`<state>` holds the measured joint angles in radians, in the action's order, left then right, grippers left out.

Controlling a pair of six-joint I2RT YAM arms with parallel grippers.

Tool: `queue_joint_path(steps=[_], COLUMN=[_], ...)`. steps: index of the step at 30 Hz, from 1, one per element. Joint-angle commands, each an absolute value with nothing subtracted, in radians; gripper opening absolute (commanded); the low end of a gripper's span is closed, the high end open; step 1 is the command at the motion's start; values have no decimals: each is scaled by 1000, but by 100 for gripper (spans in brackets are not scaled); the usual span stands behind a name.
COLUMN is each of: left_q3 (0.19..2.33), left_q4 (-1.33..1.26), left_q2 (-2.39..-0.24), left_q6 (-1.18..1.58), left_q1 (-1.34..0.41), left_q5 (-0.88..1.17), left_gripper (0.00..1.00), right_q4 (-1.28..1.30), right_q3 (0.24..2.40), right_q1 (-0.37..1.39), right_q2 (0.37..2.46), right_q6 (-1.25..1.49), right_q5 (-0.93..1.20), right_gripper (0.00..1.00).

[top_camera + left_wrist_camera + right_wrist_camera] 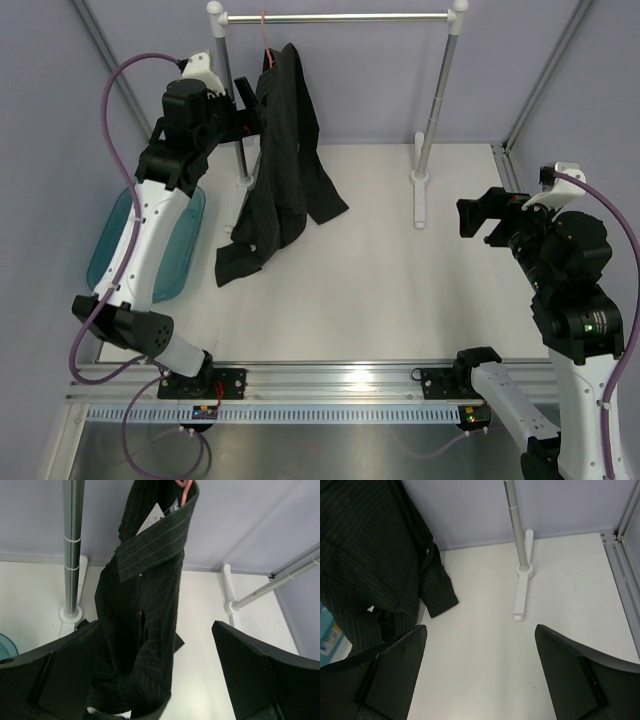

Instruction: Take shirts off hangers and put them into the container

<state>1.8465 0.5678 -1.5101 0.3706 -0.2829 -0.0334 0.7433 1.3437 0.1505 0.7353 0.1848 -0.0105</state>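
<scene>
My left gripper should lower about 6 cm and reach about 5 cm farther outward before closing on the shirt. Its fingers stop at the near edge of the shirt point(285, 150), so closing now would miss it.
A black pinstriped shirt point(285, 150) hangs from a thin pink hanger point(266, 35) on the rail, its lower end trailing onto the white table. In the left wrist view the collar and body of the shirt point(145, 605) fill the middle, with the pink hanger point(182, 490) at the top. My left gripper point(255, 112) is raised just left of the shirt, open; the fabric hangs just beyond its fingertips point(157, 665), not yet between them. The teal container point(120, 240) sits at the left under that arm. My right gripper point(480, 215) hovers open at the right, nothing between its fingers point(480, 665).
The metal rail point(335, 17) spans the back on two posts, each with a white foot point(420, 200) on the table. The right post point(517, 530) stands ahead of my right gripper. An aluminium track point(330, 375) runs along the near edge.
</scene>
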Motion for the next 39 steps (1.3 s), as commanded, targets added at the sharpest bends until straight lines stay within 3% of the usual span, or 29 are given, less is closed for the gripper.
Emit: queue_joint_path(steps=[1,8,10,21,26,27,28,39], left_q3=[1905,1913,1910,1911,1919,1917,1917,1925], left_q4=[492,446,423,410,396,382,376,327], left_q2=[-1561,-1643,-1654,-1718,-1709,-1694,-1686,-1560], left_q6=[356,285,269,209,189,184,181,115], left_q1=[-290,-325,-337,-353,-354,-354,-354,-364], left_q5=[-106,-113,-110,-144,-152,-152,-153,-135], left_gripper=[95,81,72,44,13,3,0,0], right_q4=[799,825,824,830,833,833,833,847], right_q3=[1339,1333,1331,1328,1327,1325,1322,1335], right_q1=[160,160,160,160,158,158,160,160], right_q2=[756,784,790,804,801,801,799,782], right_q6=[152,146,144,146,146,146,144,126], right_q5=[60,77,83,89,100,103,104,117], right_gripper=[99,100,100,99,99,99,99,99])
